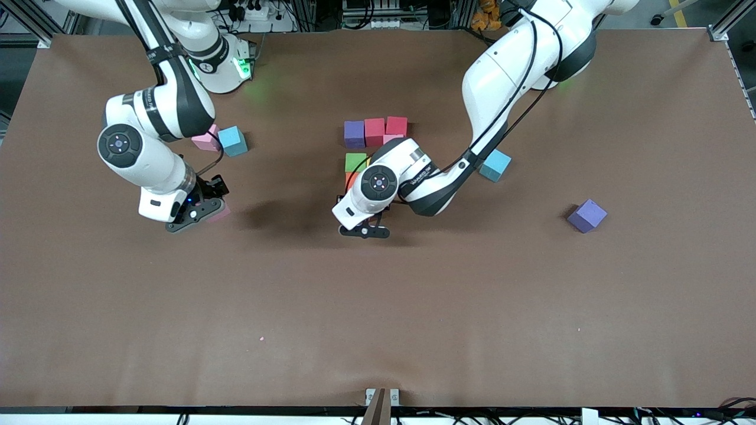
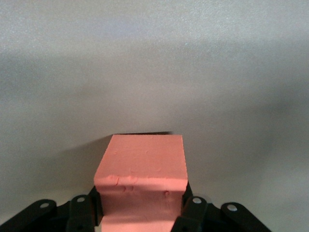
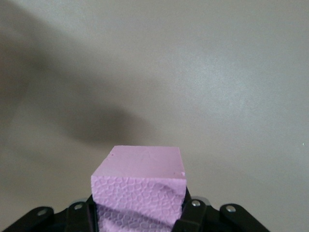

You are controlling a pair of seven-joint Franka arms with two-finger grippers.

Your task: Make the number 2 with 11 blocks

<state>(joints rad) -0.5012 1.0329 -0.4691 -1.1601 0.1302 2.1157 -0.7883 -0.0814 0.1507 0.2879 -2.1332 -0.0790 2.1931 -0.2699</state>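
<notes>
The left gripper is ready to open, as the orange cube (image 2: 140,179) sits low on the shadowed table in the left wrist view.
A part-built number 2 lies mid-table: a purple cube (image 1: 354,134), two red cubes (image 1: 374,131) (image 1: 396,125), a pink cube (image 1: 393,139), a green cube (image 1: 355,162), a sliver of yellow (image 1: 368,160) and an orange cube (image 1: 349,180); the left arm hides part of it. My left gripper (image 1: 364,230) (image 2: 141,213) is shut on an orange cube (image 2: 141,169), low over bare table beside that cluster. My right gripper (image 1: 195,216) (image 3: 139,215) is shut on a pink cube (image 3: 139,188) (image 1: 220,212), over bare table toward the right arm's end.
A loose purple cube (image 1: 586,215) lies toward the left arm's end. One light-blue cube (image 1: 494,164) sits under the left forearm. Another light-blue cube (image 1: 233,141) sits beside a pink cube (image 1: 205,139) near the right arm.
</notes>
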